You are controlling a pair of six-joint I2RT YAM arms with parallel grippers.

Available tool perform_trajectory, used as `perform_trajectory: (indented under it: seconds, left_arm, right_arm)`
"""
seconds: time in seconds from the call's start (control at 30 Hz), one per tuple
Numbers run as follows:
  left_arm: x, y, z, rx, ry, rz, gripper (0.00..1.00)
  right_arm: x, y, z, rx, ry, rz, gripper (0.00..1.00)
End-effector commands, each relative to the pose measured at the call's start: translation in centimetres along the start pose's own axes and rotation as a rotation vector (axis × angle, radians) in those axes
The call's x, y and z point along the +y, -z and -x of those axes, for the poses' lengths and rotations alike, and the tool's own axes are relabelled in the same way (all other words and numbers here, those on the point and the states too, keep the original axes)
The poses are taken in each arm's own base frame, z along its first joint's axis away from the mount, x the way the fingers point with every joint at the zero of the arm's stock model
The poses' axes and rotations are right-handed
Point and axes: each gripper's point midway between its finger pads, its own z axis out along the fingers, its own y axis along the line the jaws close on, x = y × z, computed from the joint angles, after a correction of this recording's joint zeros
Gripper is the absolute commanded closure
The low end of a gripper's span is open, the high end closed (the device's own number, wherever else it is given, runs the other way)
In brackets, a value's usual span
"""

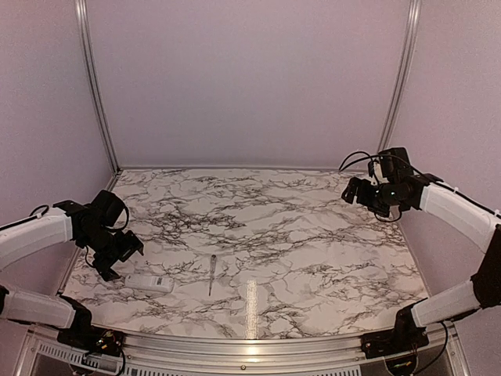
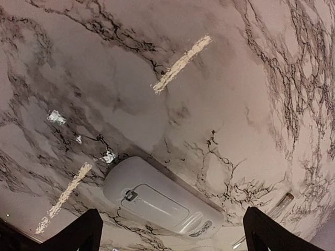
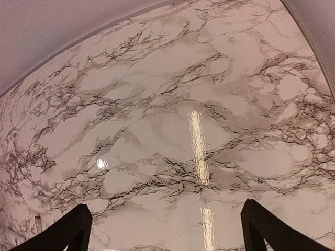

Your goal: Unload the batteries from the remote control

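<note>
The remote control [image 1: 149,283] lies flat below my left gripper's fingers, so they would close on air now. My left gripper should move down first, then close on the remote control.
The white remote control [image 1: 149,283] lies flat near the table's front left. In the left wrist view the remote control [image 2: 162,201] shows its back, with a closed cover panel and a small dark latch [image 2: 131,196]. No batteries show in any view. My left gripper [image 1: 119,260] hovers just left of and above the remote. It is open, and its dark fingers [image 2: 78,232] stand wide on either side of the remote without touching it. My right gripper [image 1: 352,192] hangs open above the far right of the table, with nothing between its fingers [image 3: 261,225].
A thin pale pen-like tool [image 1: 212,274] lies on the marble table [image 1: 297,235], right of the remote; its tip [image 2: 282,201] shows in the left wrist view. Pale light reflections [image 2: 180,65] streak the surface. Walls and metal rails [image 1: 98,86] enclose the table.
</note>
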Motion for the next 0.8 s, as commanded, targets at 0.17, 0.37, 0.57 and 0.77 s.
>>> perform_trajectory:
  seconds: [0.17, 0.37, 0.57, 0.77]
  left_arm:
    - [2.1, -1.6, -2.6, 0.074, 0.371, 0.001, 0.01]
    - [1.5, -2.2, -2.7, 0.084, 0.418, 0.015, 0.03]
    - [1.0, -3.0, -2.8, 0.074, 0.466, 0.046, 0.06]
    - [-0.4, -3.8, -2.9, 0.073, 0.433, 0.084, 0.13]
  right_arm:
    - [-0.8, 0.1, -2.4, 0.051, -0.048, -0.017, 0.02]
    - [-0.5, -0.1, -2.3, 0.056, -0.023, -0.006, 0.02]
    - [-0.5, -0.1, -2.0, 0.045, -0.017, -0.008, 0.02]
    - [-0.7, -0.7, -2.4, 0.064, -0.005, -0.02, 0.02]
